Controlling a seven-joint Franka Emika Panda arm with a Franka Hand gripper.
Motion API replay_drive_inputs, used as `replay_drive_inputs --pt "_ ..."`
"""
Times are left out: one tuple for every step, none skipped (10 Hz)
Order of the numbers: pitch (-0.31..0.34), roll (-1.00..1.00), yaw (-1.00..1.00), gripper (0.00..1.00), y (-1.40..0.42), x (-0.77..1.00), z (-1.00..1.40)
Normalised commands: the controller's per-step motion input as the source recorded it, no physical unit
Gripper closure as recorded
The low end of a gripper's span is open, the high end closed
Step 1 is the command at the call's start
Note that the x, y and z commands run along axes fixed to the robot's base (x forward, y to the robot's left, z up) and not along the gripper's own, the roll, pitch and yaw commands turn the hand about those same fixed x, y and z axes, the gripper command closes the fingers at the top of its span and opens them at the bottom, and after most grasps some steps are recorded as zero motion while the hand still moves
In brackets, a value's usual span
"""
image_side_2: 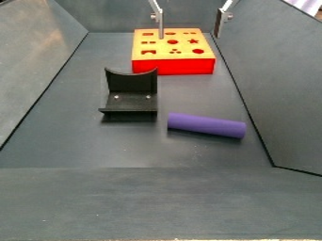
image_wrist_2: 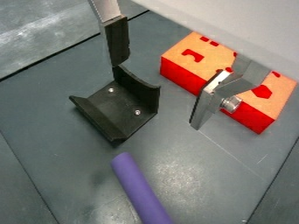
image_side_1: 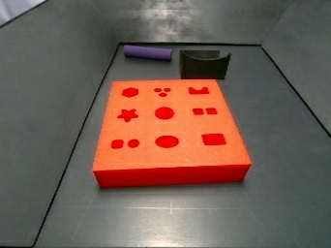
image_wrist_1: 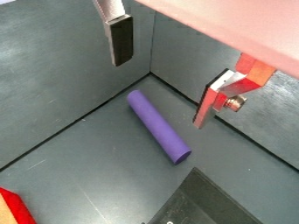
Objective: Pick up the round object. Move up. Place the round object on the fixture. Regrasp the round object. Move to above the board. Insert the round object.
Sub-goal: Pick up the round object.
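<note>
I need to pick up the purple peg around the middle of its body (image_wrist_1: 142, 103) next, to set it on the fixture.
The round object (image_side_2: 206, 125) is a purple peg lying flat on the grey floor beside the fixture (image_side_2: 128, 92); it also shows in a side view (image_side_1: 147, 52) and in both wrist views (image_wrist_1: 158, 127) (image_wrist_2: 142, 188). The dark notched fixture (image_wrist_2: 117, 109) (image_side_1: 203, 64) stands beside the peg, both on the same side of the red board (image_side_2: 172, 52) (image_side_1: 168, 121) (image_wrist_2: 222, 74). My gripper (image_wrist_1: 163, 74) (image_wrist_2: 163, 74) (image_side_2: 189, 17) hangs open well above the floor, with nothing between its fingers (image_wrist_1: 121, 39). In one side view the gripper is out of frame.
Sloping grey walls (image_side_2: 38, 56) (image_side_1: 52, 58) enclose the floor on all sides. The peg lies close to one wall's foot (image_side_2: 258, 132). A corner of the board (image_wrist_1: 12, 208) and of the fixture (image_wrist_1: 205, 206) show in a wrist view.
</note>
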Motion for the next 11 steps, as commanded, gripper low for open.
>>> replay_drive_inputs --pt "0.021 0.08 0.59 0.0 0.25 0.0 -0.45" --pt "0.0 0.19 0.85 0.0 0.13 0.0 -0.56" --pt "0.0 0.15 0.84 0.0 0.18 -0.03 -0.54" --pt "0.0 0.13 0.82 0.0 0.22 -0.03 -0.53" --pt "-0.019 0.06 0.79 0.0 0.32 -0.09 -0.48" --pt "-0.014 0.06 0.79 0.0 0.33 -0.09 -0.47" --pt "0.0 0.02 0.72 0.0 0.44 -0.1 -0.31" --pt "0.0 -0.07 0.62 0.0 0.6 -0.11 -0.26" --pt "-0.079 -0.14 0.64 0.0 0.56 -0.21 -0.47" --pt "-0.139 -0.14 0.7 0.0 0.51 -0.18 -0.6" --pt "-0.114 -0.06 0.8 0.0 0.48 -0.13 -0.63"
